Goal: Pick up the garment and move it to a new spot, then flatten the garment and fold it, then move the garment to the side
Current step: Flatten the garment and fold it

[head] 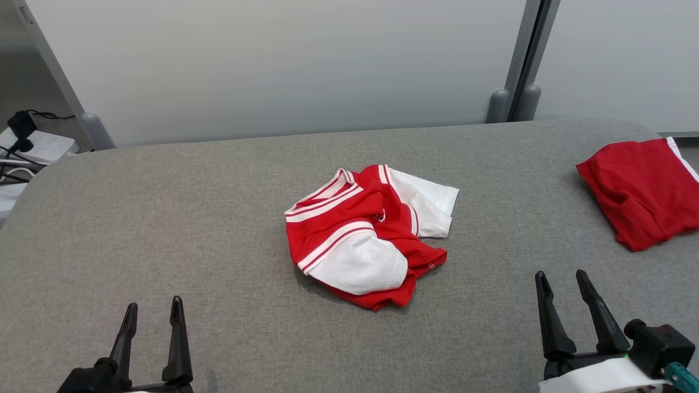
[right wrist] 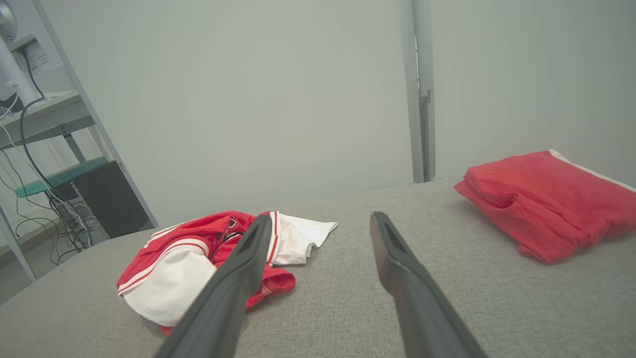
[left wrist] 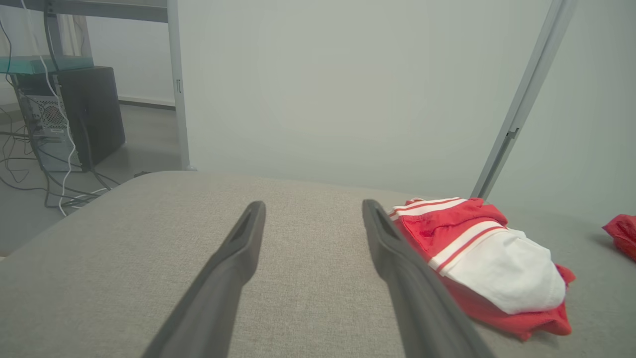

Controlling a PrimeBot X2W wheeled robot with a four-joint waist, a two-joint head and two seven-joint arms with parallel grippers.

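Note:
I should next grip the garment with my left gripper by its white-striped edge (head: 303, 265) to move it. The edge sticks out raised over a shadow, while the rest lies slack.
A crumpled red and white garment (head: 368, 234) with striped trim lies in a heap at the middle of the grey padded table (head: 191, 218). My left gripper (head: 154, 307) stands open at the lower left, well short of it, fingers empty. My right gripper (head: 562, 278) is open at the lower right, also apart from the heap. In the left wrist view the garment (left wrist: 487, 263) lies just right of my open left gripper (left wrist: 313, 211). In the right wrist view the garment (right wrist: 198, 258) sits left of and partly behind my open right gripper (right wrist: 320, 223).
A folded red garment (head: 641, 188) rests at the table's right edge, also seen as the red garment (right wrist: 546, 201) in the right wrist view. Pale partition panels (head: 273, 65) stand behind the table. Cables and a white box (head: 33, 147) lie off the left end.

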